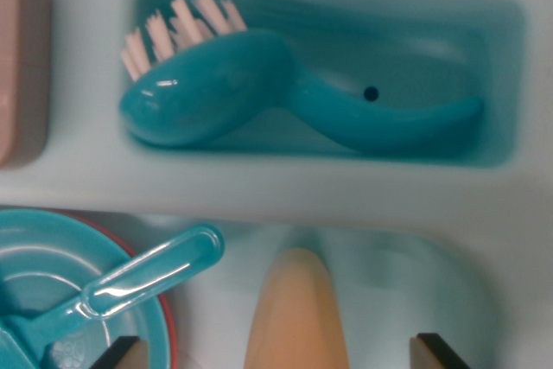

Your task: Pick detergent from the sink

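The gripper grabs the orange detergent bottle by its tapered body (296,326) next. Then the gripper picks the detergent from the sink (415,291).
An orange tapered shape (295,300), apparently the top of the detergent bottle, rises from the bottom edge of the wrist view inside the pale sink basin (406,274). My gripper (282,353) is open. Its two fingertips (130,353) show only as dark-edged corners at the bottom, one on each side of the orange bottle, and neither visibly touches it. The lower part of the bottle is out of view.
A teal dish brush (259,92) with pink bristles lies in a teal-lined tray recess (501,84) behind the basin. At the bottom left, a teal bowl (52,248) holds a teal utensil handle (147,278). A pink block (22,66) sits at the left edge.
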{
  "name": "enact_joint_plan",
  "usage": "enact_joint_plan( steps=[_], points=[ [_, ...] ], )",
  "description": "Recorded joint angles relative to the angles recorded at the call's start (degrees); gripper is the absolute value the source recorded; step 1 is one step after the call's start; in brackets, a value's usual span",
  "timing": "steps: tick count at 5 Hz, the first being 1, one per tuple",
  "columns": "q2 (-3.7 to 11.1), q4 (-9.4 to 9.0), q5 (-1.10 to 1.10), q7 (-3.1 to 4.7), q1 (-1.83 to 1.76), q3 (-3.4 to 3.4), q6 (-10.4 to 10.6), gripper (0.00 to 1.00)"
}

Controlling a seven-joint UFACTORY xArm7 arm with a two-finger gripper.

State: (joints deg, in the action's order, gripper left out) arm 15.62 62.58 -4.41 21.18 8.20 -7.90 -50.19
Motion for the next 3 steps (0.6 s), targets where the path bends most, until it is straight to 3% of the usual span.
enact_joint_plan(
  steps=[1,3],
  points=[
    [0.00,0.00,0.00,0.00,0.00,0.00,0.00,1.00],
    [0.00,0.00,0.00,0.00,0.00,0.00,0.00,1.00]
  ],
)
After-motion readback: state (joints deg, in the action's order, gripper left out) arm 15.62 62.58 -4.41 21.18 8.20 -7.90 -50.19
